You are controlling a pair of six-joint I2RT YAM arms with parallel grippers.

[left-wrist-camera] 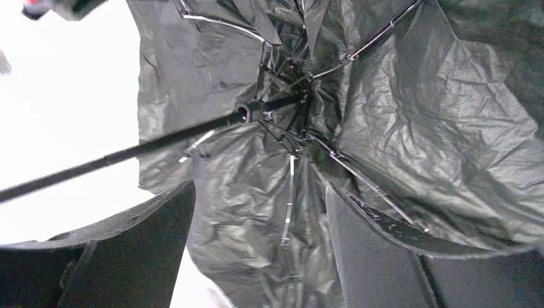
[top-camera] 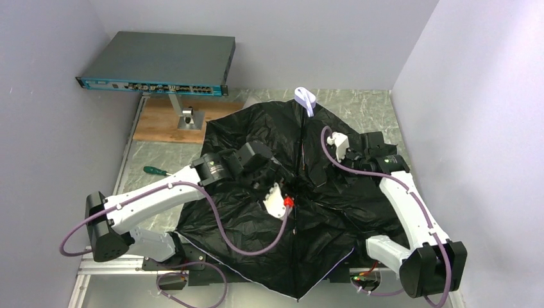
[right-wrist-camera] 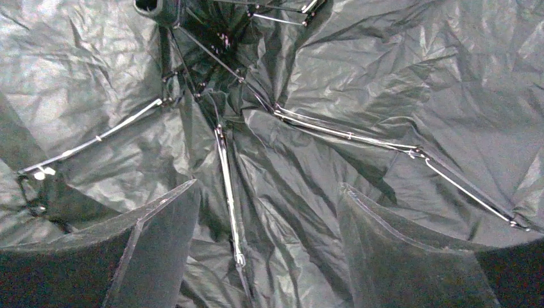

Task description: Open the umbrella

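Note:
The left gripper will next take hold of the umbrella's thin black shaft (top-camera: 301,142), away from the hub, so the hub and ribs stay free to open.
The umbrella (top-camera: 333,205) lies spread over the table with its black lining facing up and its ribs splayed out. Its pale lavender-white handle (top-camera: 305,99) sticks out at the far edge. My left gripper (top-camera: 269,178) is over the middle of the canopy, beside a small white part with a red tip (top-camera: 282,203). In the left wrist view its fingers (left-wrist-camera: 138,237) stand wide apart over the lining, and the thin black shaft (left-wrist-camera: 160,141) runs from the hub to the left. My right gripper (top-camera: 341,157) is open over the right side of the canopy, with a rib (right-wrist-camera: 228,192) lying between its fingers (right-wrist-camera: 154,237).
A flat grey network box (top-camera: 157,64) stands on a stand over a wooden board (top-camera: 163,122) at the back left. A green-handled screwdriver (top-camera: 156,171) lies on the table left of the umbrella. Pale walls close in the left, back and right.

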